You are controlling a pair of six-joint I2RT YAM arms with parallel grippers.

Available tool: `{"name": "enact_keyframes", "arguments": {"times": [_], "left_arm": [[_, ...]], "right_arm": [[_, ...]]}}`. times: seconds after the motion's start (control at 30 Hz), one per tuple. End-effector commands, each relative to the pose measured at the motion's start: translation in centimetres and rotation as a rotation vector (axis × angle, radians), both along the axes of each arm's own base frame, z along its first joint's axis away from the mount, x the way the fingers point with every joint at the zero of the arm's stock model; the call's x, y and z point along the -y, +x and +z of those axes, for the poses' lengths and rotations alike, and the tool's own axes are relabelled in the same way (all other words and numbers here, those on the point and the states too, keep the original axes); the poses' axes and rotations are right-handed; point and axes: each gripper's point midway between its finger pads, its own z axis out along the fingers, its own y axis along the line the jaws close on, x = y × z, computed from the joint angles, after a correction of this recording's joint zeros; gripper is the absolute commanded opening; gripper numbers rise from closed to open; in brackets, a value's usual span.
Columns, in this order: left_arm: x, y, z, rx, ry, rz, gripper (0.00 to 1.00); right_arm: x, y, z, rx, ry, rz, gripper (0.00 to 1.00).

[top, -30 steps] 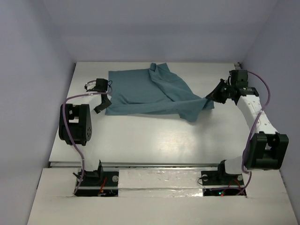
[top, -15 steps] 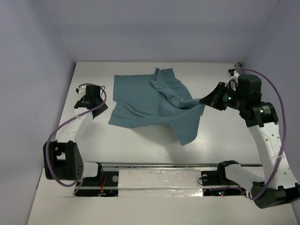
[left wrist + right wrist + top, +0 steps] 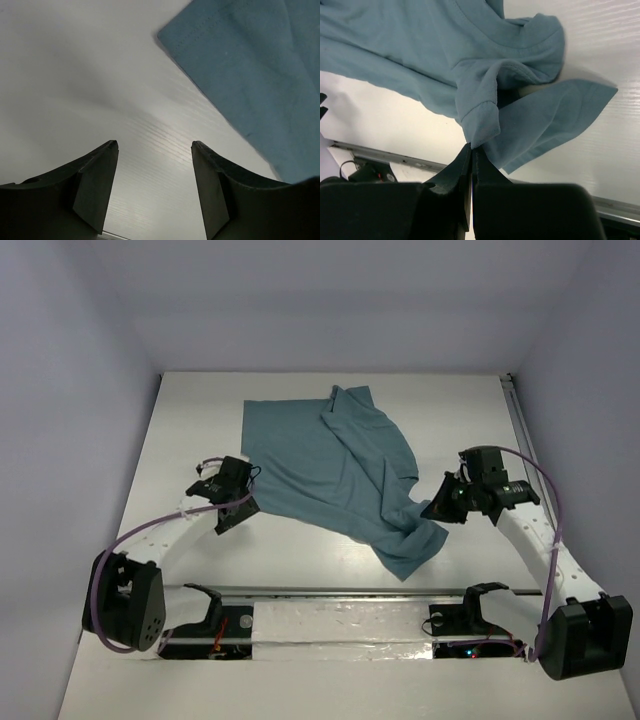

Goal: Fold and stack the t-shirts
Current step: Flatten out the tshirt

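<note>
My left gripper grabs the t-shirt (image 3: 260, 65) by its near hem corner (image 3: 163, 38) next, to pull it out flat for the fold.
A teal-blue t-shirt (image 3: 330, 455) lies rumpled across the middle of the white table, one part trailing toward the near edge. My right gripper (image 3: 440, 508) is at its right side, low over the table. In the right wrist view the jaws (image 3: 471, 146) are shut on the hem of a bunched sleeve of the t-shirt (image 3: 445, 55). My left gripper (image 3: 232, 515) hangs at the shirt's near-left edge. In the left wrist view it (image 3: 154, 145) is open and empty over bare table, with a corner of the t-shirt (image 3: 260, 65) ahead to the right.
A metal rail (image 3: 330, 590) runs along the table's near edge, just past the shirt's trailing part. Grey walls close in the table on the left, back and right. The arm bases (image 3: 470, 620) sit at the near edge.
My right gripper has moved toward the near edge, dragging the shirt's right part with it. My left gripper has moved from the far left toward the shirt's near-left edge.
</note>
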Motion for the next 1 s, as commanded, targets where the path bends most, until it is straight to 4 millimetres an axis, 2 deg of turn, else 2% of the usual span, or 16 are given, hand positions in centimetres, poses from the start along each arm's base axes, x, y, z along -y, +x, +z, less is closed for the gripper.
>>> {"name": "enact_keyframes", "arguments": {"times": [0.0, 0.2, 0.37, 0.63, 0.83, 0.87, 0.93, 0.97], "left_arm": [[-0.9, 0.9, -0.4, 0.019, 0.031, 0.116, 0.58], [-1.4, 3.2, -1.7, 0.051, 0.044, 0.200, 0.57], [-2.1, 5.3, -2.1, 0.079, 0.057, 0.234, 0.54], [-1.8, 7.5, -2.4, 0.089, 0.055, 0.249, 0.50], [-1.4, 8.6, -0.5, 0.177, 0.000, 0.277, 0.50], [-1.5, 8.1, -0.7, 0.175, -0.001, 0.281, 0.50], [-1.4, 8.3, 0.2, 0.220, -0.021, 0.276, 0.48], [-1.8, 8.1, -0.1, 0.216, -0.026, 0.280, 0.48]], "right_arm": [[0.3, 1.8, 0.0, 0.081, -0.007, -0.044, 0.00], [0.8, 2.9, 0.1, 0.118, -0.032, -0.061, 0.00], [0.5, 2.5, -0.5, 0.104, -0.018, -0.047, 0.00], [0.4, 2.0, -1.0, 0.097, -0.011, -0.044, 0.00], [0.3, 1.6, -1.3, 0.089, -0.005, -0.039, 0.00], [0.3, 1.5, -1.3, 0.085, -0.004, -0.038, 0.00], [0.3, 1.5, -1.3, 0.084, -0.002, -0.040, 0.00], [0.3, 1.5, -1.3, 0.085, -0.001, -0.041, 0.00]]}}
